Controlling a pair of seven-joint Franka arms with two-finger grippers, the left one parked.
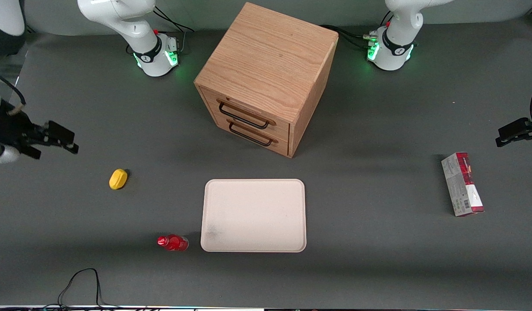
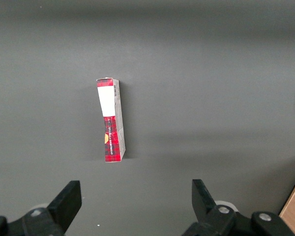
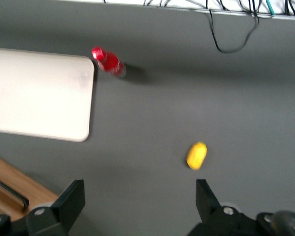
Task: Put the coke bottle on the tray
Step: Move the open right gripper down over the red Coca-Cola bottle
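Observation:
My gripper grabs the bottle by its end with the cap (image 1: 163, 241) next, to put the coke bottle on the tray (image 1: 254, 215).
The coke bottle (image 1: 173, 242) is a tiny bright red bottle standing upright on the grey table, close beside the tray's near corner at the working arm's end. It also shows in the right wrist view (image 3: 108, 62). The tray (image 1: 254, 215) is pale cream with rounded corners and holds nothing; it lies in front of the wooden cabinet and shows in the right wrist view (image 3: 39, 98). My gripper (image 1: 63, 140) hangs open and empty above the table at the working arm's end, well apart from the bottle and farther from the front camera than it. Its fingers (image 3: 71, 199) stand wide apart.
A wooden drawer cabinet (image 1: 266, 77) with two black handles stands mid-table, farther from the front camera than the tray. A yellow lemon-like lump (image 1: 118, 179) lies between my gripper and the bottle. A red-and-grey carton (image 1: 462, 184) lies toward the parked arm's end. A black cable (image 1: 82, 285) loops at the near edge.

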